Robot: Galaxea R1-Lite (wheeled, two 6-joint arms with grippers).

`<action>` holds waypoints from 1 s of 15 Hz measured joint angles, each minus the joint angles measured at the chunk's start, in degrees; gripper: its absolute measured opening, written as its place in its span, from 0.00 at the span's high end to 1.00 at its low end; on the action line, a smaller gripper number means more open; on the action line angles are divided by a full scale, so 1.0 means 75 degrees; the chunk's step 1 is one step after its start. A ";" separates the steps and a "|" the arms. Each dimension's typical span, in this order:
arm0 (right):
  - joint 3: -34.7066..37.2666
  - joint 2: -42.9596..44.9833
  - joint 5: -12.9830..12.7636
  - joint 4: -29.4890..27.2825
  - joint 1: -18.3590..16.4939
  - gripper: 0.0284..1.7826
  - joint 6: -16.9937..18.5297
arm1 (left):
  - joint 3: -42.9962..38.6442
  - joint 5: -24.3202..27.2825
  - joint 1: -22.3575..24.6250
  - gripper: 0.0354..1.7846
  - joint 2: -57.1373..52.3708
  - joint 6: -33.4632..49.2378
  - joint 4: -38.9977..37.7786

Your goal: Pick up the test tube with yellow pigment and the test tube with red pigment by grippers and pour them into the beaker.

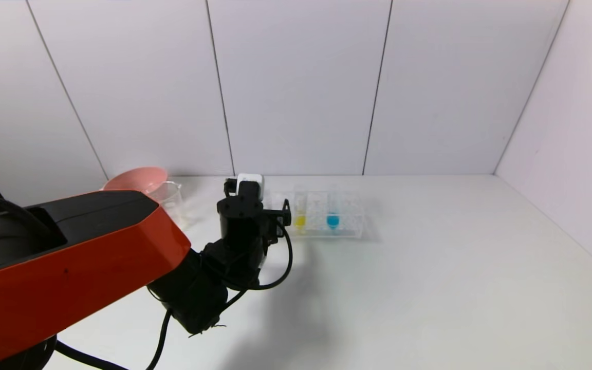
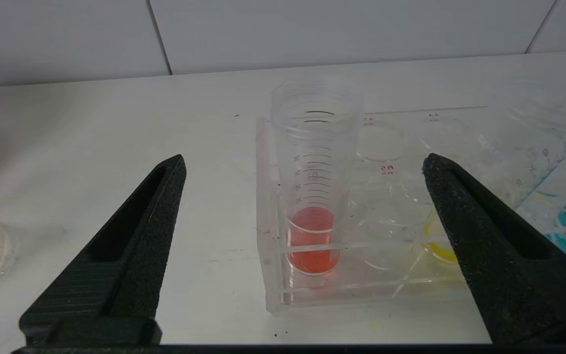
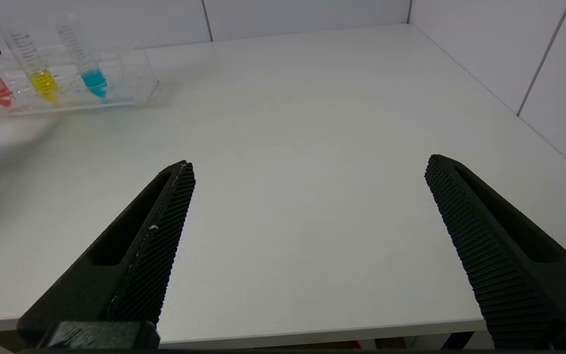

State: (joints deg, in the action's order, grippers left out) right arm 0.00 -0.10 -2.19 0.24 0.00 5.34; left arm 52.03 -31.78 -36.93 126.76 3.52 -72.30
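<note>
The left gripper grabs the tube's upper body below its rim [image 2: 318, 156] next, since the rack closes around the lower end of the red pigment test tube [image 2: 311, 236].
The red pigment test tube [image 2: 311, 236] stands upright in the end slot of a clear rack [image 2: 273, 275]. My left gripper [image 2: 303, 158] is open just in front of the rack, level with this tube and apart from it. In the head view the left gripper [image 1: 281, 218] hides the red tube. The yellow pigment test tube [image 1: 300, 221] stands in the rack beside it, and shows partly behind one finger [image 2: 465, 236] in the left wrist view. The beaker [image 1: 170, 198] stands at the far left. My right gripper [image 3: 310, 162] is open and empty over the table's near edge.
A blue-tipped tube [image 1: 332, 221] stands in the same rack [image 1: 350, 226], beyond the yellow one. A pink bowl [image 1: 136, 180] sits behind the beaker by the back wall. White walls close the back and right sides. The rack also shows far off in the right wrist view [image 3: 130, 93].
</note>
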 joint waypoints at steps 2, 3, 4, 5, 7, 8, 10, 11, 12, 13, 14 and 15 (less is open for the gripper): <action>0.0000 0.0000 0.0000 0.0000 0.0000 0.04 -0.0003 | 0.0008 0.0008 0.0000 0.19 0.0044 0.0003 -0.0010; 0.0000 0.0000 0.0000 0.0000 0.0000 0.04 -0.0003 | 0.0011 0.0008 0.0000 0.28 0.0060 0.0011 -0.0018; 0.0000 0.0000 0.0000 0.0000 0.0000 0.04 0.0000 | 0.0011 0.0011 0.0000 0.37 0.0075 0.0036 -0.0021; 0.0000 0.0000 0.0000 -0.0003 0.0000 0.04 0.0000 | 0.0011 0.0005 0.0000 0.48 0.0101 0.0047 -0.0076; 0.0000 0.0000 0.0000 0.0000 0.0000 0.04 0.0000 | 0.0016 0.0005 0.0000 0.69 0.0174 0.0011 -0.0297; 0.0000 0.0000 0.0003 0.0000 0.0000 0.04 0.0000 | 0.0023 0.0002 -0.0005 0.75 0.0200 0.0008 -0.0327; 0.0000 0.0000 0.0000 0.0000 0.0000 0.04 0.0000 | 0.0070 -0.0007 0.0000 0.78 0.0229 0.0003 -0.0327; 0.0000 0.0000 0.0000 0.0000 0.0000 0.04 0.0000 | 0.0104 -0.0007 0.0000 0.78 0.0236 -0.0007 -0.0319; 0.0000 0.0000 0.0000 0.0000 0.0000 0.04 0.0000 | 0.0130 -0.0010 0.0000 0.78 0.0239 -0.0007 -0.0319; 0.0000 0.0000 0.0000 0.0000 0.0000 0.04 0.0000 | 0.0140 -0.0007 0.0000 0.78 0.0236 -0.0007 -0.0319; 0.0000 0.0000 0.0003 0.0000 0.0000 0.04 0.0000 | 0.0140 -0.0003 0.0000 0.78 0.0236 -0.0008 -0.0323; 0.0000 0.0000 0.0003 0.0000 0.0000 0.04 0.0000 | 0.0140 -0.0010 0.0000 0.78 0.0236 -0.0007 -0.0327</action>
State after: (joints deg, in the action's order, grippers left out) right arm 0.00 -0.10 -2.17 0.24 0.00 5.34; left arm 53.08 -31.85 -36.93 128.53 3.47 -74.75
